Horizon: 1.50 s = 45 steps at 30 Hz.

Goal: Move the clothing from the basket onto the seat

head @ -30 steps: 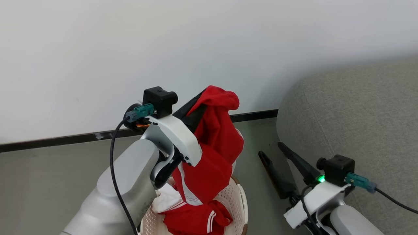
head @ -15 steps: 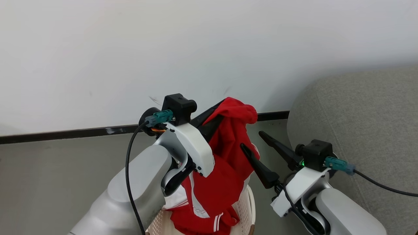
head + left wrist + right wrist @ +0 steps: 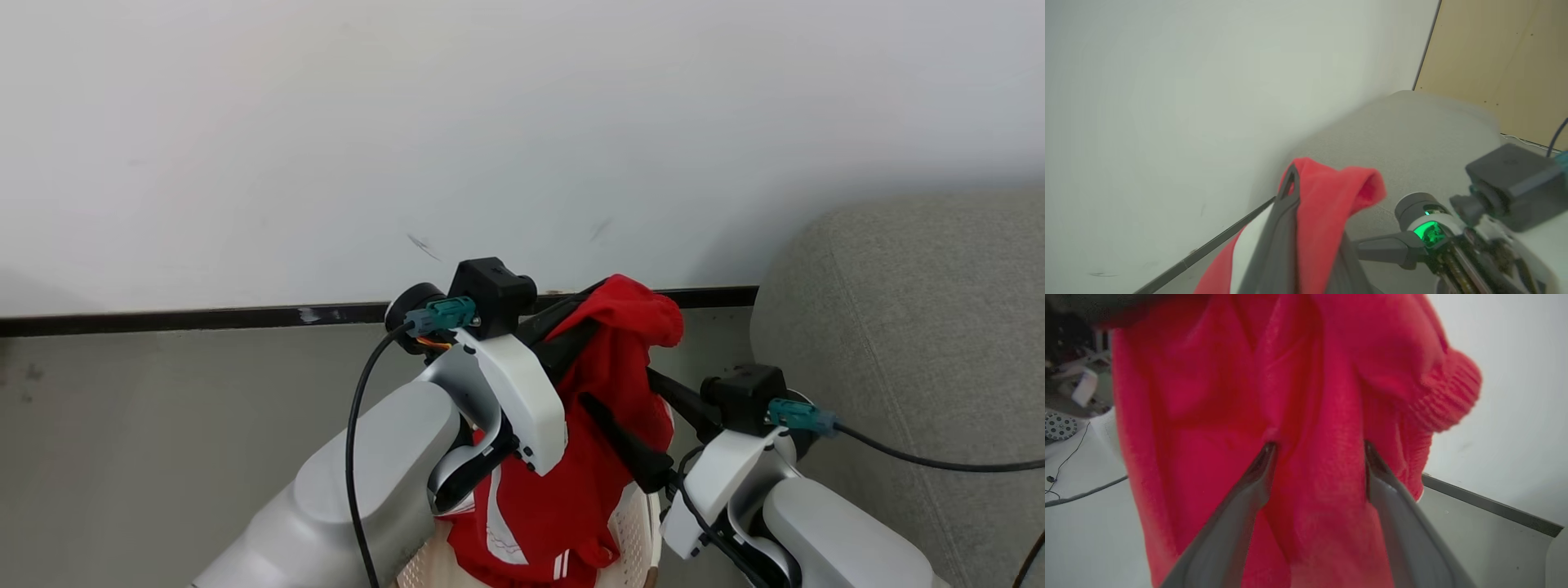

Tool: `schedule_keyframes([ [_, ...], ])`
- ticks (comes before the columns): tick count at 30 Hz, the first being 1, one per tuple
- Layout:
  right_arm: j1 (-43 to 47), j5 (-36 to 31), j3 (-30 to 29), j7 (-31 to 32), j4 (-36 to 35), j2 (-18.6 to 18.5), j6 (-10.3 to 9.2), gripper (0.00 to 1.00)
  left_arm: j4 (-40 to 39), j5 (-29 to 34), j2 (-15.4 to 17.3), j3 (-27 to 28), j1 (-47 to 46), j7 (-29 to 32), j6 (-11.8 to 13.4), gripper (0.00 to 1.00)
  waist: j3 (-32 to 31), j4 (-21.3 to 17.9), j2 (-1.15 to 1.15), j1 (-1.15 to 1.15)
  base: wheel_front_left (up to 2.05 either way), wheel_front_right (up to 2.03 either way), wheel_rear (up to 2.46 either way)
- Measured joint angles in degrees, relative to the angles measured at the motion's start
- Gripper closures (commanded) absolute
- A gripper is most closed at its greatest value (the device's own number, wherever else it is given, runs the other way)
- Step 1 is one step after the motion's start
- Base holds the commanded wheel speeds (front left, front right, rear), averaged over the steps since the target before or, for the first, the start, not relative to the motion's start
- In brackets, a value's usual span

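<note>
My right gripper takes hold of the red clothing by its bunched top (image 3: 632, 392) next, to carry it from the basket onto the grey seat (image 3: 906, 327).
The red clothing (image 3: 624, 359) hangs from my left gripper (image 3: 592, 306), which is shut on its top fold above the basket (image 3: 638, 531). Its lower part, with white panels and stripes, reaches down into the cream perforated basket. In the left wrist view the dark fingers (image 3: 1284, 228) pinch the red clothing (image 3: 1331, 196). My right gripper (image 3: 616, 384) is open, its two long fingers against the hanging cloth from the right. Seen from the right wrist, the right gripper (image 3: 1316, 449) stands wide with the clothing (image 3: 1310, 396) bulging between its tips. The grey seat (image 3: 906, 327) lies to the right.
A white wall (image 3: 490, 122) with a dark baseboard (image 3: 204, 314) runs behind the basket, above a grey floor (image 3: 163, 425). The seat's rounded corner (image 3: 1412, 130) stands just beyond the right arm. A tan panel (image 3: 1502, 53) rises behind the seat.
The head camera has shifted. My right gripper, still open, has swung left from beside the seat to the hanging clothing. The left gripper keeps its hold.
</note>
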Motion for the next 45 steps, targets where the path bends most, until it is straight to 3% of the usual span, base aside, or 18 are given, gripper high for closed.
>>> schedule_keyframes([
  [12,-4.27,2.0,6.26,0.0,4.46,0.21,0.0,0.0,-2.35,-2.75,0.05,-3.23,0.0,0.47,0.0,1.0,-0.06,2.16,0.0,0.0,0.0,0.0,0.0],
  [13,-4.41,2.41,6.5,0.0,4.77,0.2,0.0,0.13,-2.45,-2.9,0.04,-3.32,0.0,0.47,0.0,1.0,-0.05,2.3,0.0,0.0,0.0,0.0,0.0],
  [14,-4.64,2.82,6.57,0.0,5.17,0.22,0.0,0.54,-2.56,-3.23,0.04,-3.43,0.0,0.47,0.0,1.0,-0.04,2.43,0.0,0.0,0.0,0.0,0.0],
  [15,-5.02,3.16,6.54,0.0,5.56,0.25,0.0,0.54,-2.64,-3.38,0.04,-3.55,0.0,0.46,0.0,1.0,-0.03,2.54,0.0,0.0,0.0,0.0,0.0],
  [17,-5.52,3.53,5.98,0.0,5.59,0.36,0.0,1.0,-2.69,-3.69,0.04,-3.68,0.0,0.46,0.0,1.0,0.0,2.72,0.0,0.0,0.0,0.0,0.0],
  [31,-6.41,5.33,4.23,0.0,5.66,0.56,0.0,1.0,-0.2,-3.79,0.03,-2.22,0.01,-0.12,1.71,1.0,0.22,2.44,0.0,0.0,0.0,0.0,0.0],
  [45,-5.89,5.33,-1.0,0.0,4.17,-2.5,0.0,1.0,1.2,-3.8,0.45,-2.35,0.33,-0.59,2.13,1.0,0.0,1.23,0.0,0.0,0.0,0.0,0.0],
])
